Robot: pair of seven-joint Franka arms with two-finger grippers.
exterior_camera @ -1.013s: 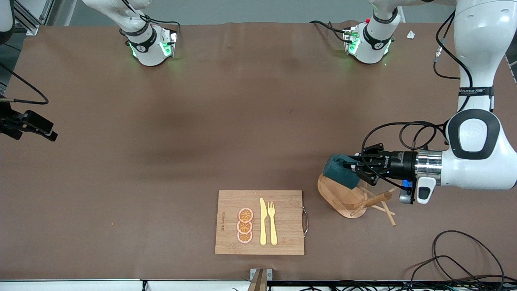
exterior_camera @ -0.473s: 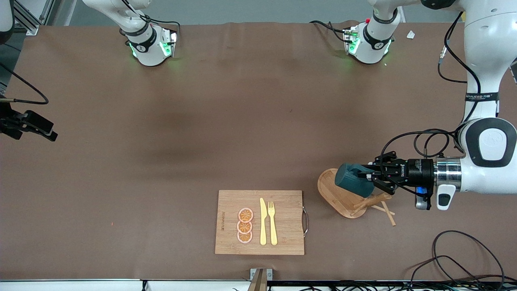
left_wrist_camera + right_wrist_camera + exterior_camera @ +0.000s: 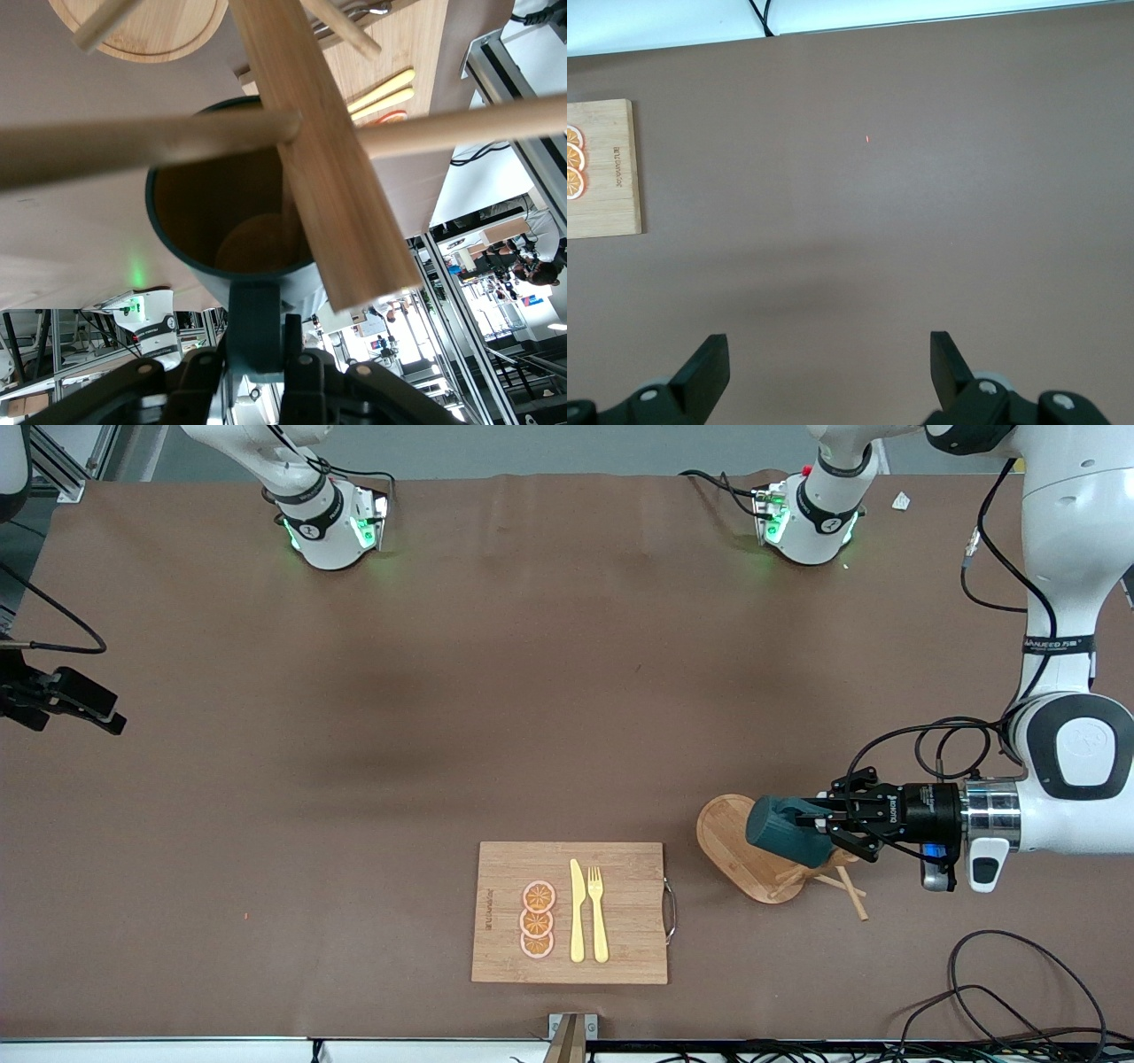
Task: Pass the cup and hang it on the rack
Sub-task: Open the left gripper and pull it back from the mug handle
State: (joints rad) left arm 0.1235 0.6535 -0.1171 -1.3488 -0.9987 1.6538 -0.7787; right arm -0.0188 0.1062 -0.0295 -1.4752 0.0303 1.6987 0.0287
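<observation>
My left gripper is ready to release the cup now, since the rack's peg reaches inside the cup's opening [image 3: 204, 212] against the rack's post.
My left gripper [image 3: 826, 832] is shut on the handle of the dark teal cup [image 3: 783, 833] and holds it on its side over the wooden rack [image 3: 728, 843], against the post and pegs. In the left wrist view the fingers [image 3: 297, 350] clamp the handle, and I look into the cup's tan inside [image 3: 221, 221]. The rack's post [image 3: 328, 177] and a peg [image 3: 133, 146] cross in front of the cup's mouth. My right gripper [image 3: 104, 715] is open and empty, waiting over bare table at the right arm's end; it shows open in the right wrist view [image 3: 824, 372].
A bamboo cutting board [image 3: 620, 921] with orange slices [image 3: 537, 919], a yellow knife and a fork [image 3: 598, 912] lies near the front edge, beside the rack. Loose black cables [image 3: 1019, 974] lie near the front corner at the left arm's end.
My left gripper has carried the cup toward the left arm's end and down, from over the rack's base edge to against its post and pegs. The right arm has not moved.
</observation>
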